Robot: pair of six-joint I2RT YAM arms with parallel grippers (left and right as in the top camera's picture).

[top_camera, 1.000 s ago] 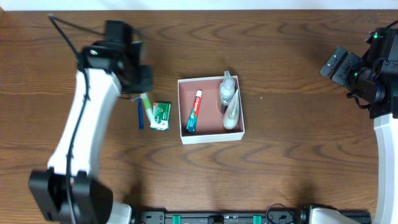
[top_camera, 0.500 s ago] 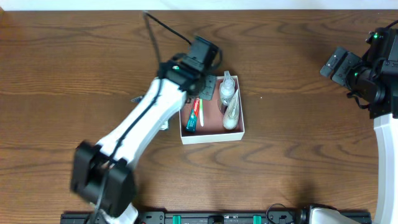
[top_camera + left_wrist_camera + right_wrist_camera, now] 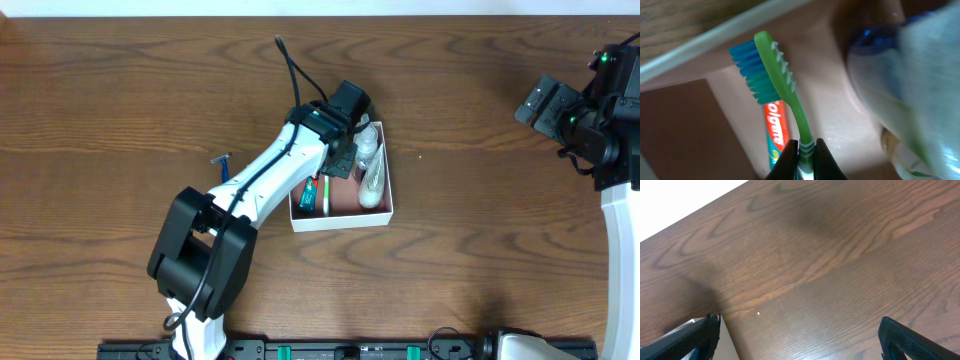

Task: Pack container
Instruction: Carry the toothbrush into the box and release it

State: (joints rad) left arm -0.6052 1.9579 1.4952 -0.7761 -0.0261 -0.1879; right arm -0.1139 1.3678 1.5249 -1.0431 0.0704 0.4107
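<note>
I should open my left gripper now, because the green toothbrush's bristles and handle (image 3: 326, 195) (image 3: 800, 119) hang inside the container's white sides and the toothbrush would settle there.
The container (image 3: 341, 221), a shallow square box with white walls and a pink-brown inside, sits mid-table. It holds a red-and-teal toothpaste tube (image 3: 309, 196) and two clear bottles (image 3: 369, 152). My left gripper (image 3: 338, 152) reaches over its left half, shut on the handle of a green toothbrush (image 3: 785, 80) with blue bristles. In the left wrist view the left gripper (image 3: 805, 152) holds the brush just above the toothpaste (image 3: 776, 125), beside a bottle (image 3: 900, 90), with the container's white wall (image 3: 715, 45) behind. My right gripper (image 3: 545, 105) is open and empty at the far right, also in its wrist view (image 3: 800, 340).
A blue razor (image 3: 222, 166) lies on the table left of the container, partly behind my left arm. The small green-and-white packet is hidden under that arm. Brown wood table (image 3: 480, 250) extends on all sides.
My left arm swung right from the razor's spot to over the container, carrying the green toothbrush. The right arm has not moved.
</note>
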